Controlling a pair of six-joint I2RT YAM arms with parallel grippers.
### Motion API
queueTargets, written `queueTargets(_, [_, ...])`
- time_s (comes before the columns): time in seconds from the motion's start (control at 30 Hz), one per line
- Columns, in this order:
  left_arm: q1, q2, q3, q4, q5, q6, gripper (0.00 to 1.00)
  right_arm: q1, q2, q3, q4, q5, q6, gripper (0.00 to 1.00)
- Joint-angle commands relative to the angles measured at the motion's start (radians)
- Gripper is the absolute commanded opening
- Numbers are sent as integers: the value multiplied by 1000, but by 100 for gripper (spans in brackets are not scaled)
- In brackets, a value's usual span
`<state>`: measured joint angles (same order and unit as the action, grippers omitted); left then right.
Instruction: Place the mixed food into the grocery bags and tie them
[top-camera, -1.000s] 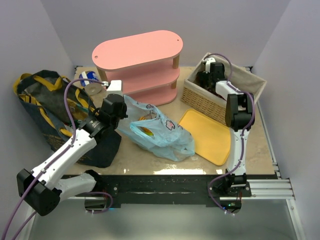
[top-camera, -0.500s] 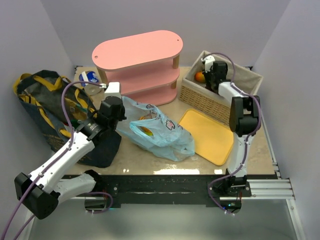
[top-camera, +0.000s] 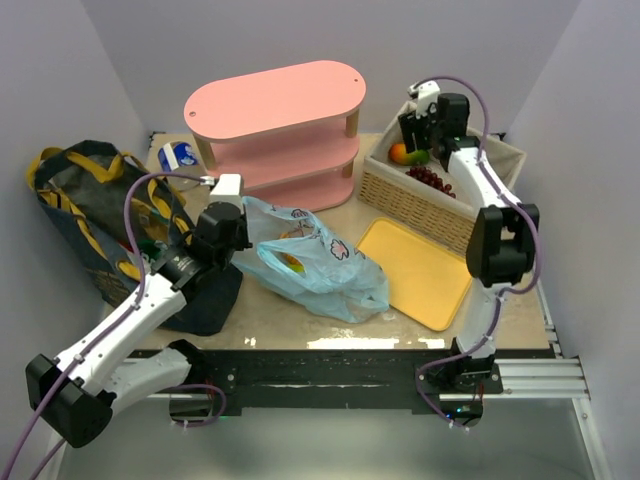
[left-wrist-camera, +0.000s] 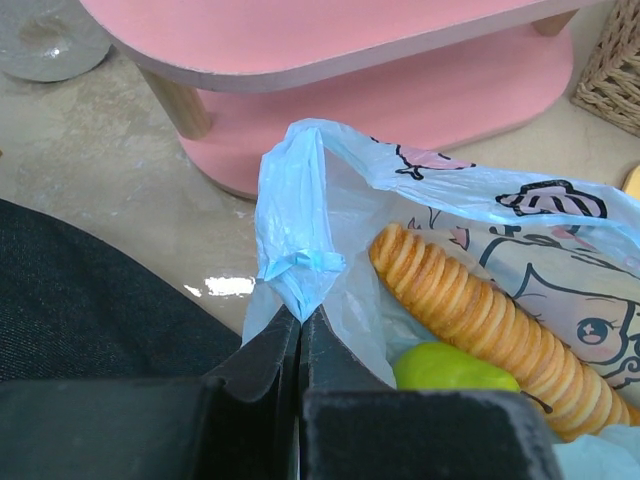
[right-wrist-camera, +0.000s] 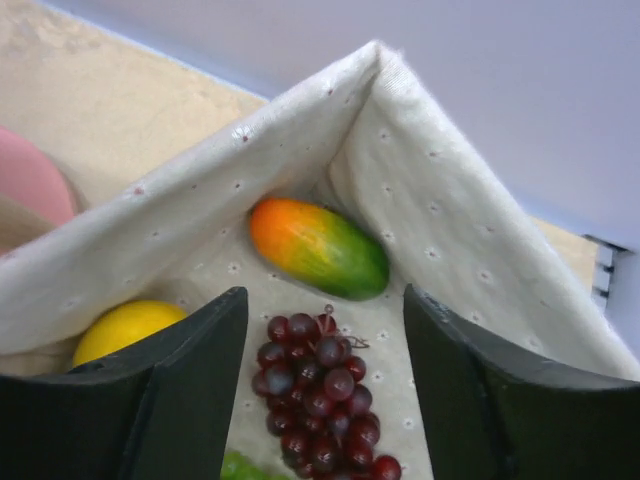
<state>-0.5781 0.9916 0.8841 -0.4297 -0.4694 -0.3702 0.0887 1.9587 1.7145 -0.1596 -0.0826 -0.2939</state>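
Observation:
My right gripper grabs the dark grapes' stem end (top-camera: 420, 173) (right-wrist-camera: 322, 338) next, leaving the grapes free to drop into the plastic bag.
My left gripper (left-wrist-camera: 300, 322) is shut on a bunched edge of the light-blue plastic bag (left-wrist-camera: 300, 200) (top-camera: 320, 262), which lies on the table beside the shelf. Inside the bag are the long orange ridged bread (left-wrist-camera: 470, 312) and a green pear (left-wrist-camera: 455, 368). The navy denim tote (top-camera: 80, 200) slumps at the far left. My right gripper (right-wrist-camera: 325, 300) hangs open over the wicker basket (top-camera: 400, 197), holding nothing. Below it lie the dark grapes (right-wrist-camera: 325, 385) and, in the corner, the mango (right-wrist-camera: 320, 248). A yellow fruit (right-wrist-camera: 125, 330) shows to the left.
A pink three-tier shelf (top-camera: 275, 100) stands at the back centre. A yellow tray (top-camera: 415, 272) lies in front of the basket. A blue-and-white round object (top-camera: 178, 155) sits behind the tote. Walls close in on both sides.
My right gripper has risen out of the basket toward its back corner, uncovering the mango and grapes. My left arm has shifted slightly, still pinching the plastic bag.

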Motion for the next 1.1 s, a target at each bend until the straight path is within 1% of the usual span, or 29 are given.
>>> queueTargets(0.0, [4,-47,-16,37,3,24,0,-9,138,167,-325,-30,1,80])
queueTargets(0.07, [4,-62,-20,31,-5,24,0,-15,187,197,-380,-14,-22,83])
queueTargets(0.13, [4,-70,-19,22,-11,16,0,-21,218,195,-399,-2,-39,86])
queueTargets(0.27, [4,-79,-19,11,-31,2,0,-50,256,212,-512,-20,-45,88])
queueTargets(0.4, [4,-84,-20,6,-41,-19,0,-55,246,134,-503,6,-60,89])
queueTargets(0.5, [4,-80,-19,12,-37,-24,0,-60,256,85,-469,4,-59,85])
queueTargets(0.53, [4,-74,-17,14,-35,-22,0,-60,262,83,-466,-2,-56,80])
queueTargets(0.6, [4,-68,-13,17,-31,-10,0,-60,270,71,-448,-11,-56,76])
queueTargets(0.67, [4,-65,-11,26,-20,0,0,-60,272,56,-425,-17,-53,76])
queueTargets(0.7, [4,-64,-14,31,-17,7,0,-60,273,53,-420,-22,-56,72])
queueTargets(0.77, [3,-61,-16,39,-8,16,0,-60,272,46,-408,-26,-56,52])
queueTargets(0.8, [4,-57,-16,40,-3,17,0,-60,269,53,-416,-38,-56,43])
queueTargets(0.83, [4,-57,-17,42,-2,20,0,-60,243,62,-426,-48,-56,31])
queueTargets(0.9, [4,-59,-19,40,2,20,0,-58,195,68,-425,-63,-47,22])
queueTargets(0.93, [4,-61,-19,40,2,20,0,-60,131,72,-423,-62,-39,13])
queueTargets(0.97, [4,-65,-23,42,2,19,0,-60,102,85,-417,-59,-36,5])
queueTargets(1.0, [4,-65,-25,42,3,19,0,-60,65,89,-410,-51,-31,0])
queueTargets(1.07, [4,-67,-31,45,9,19,0,-63,-12,94,-367,-25,-22,0])
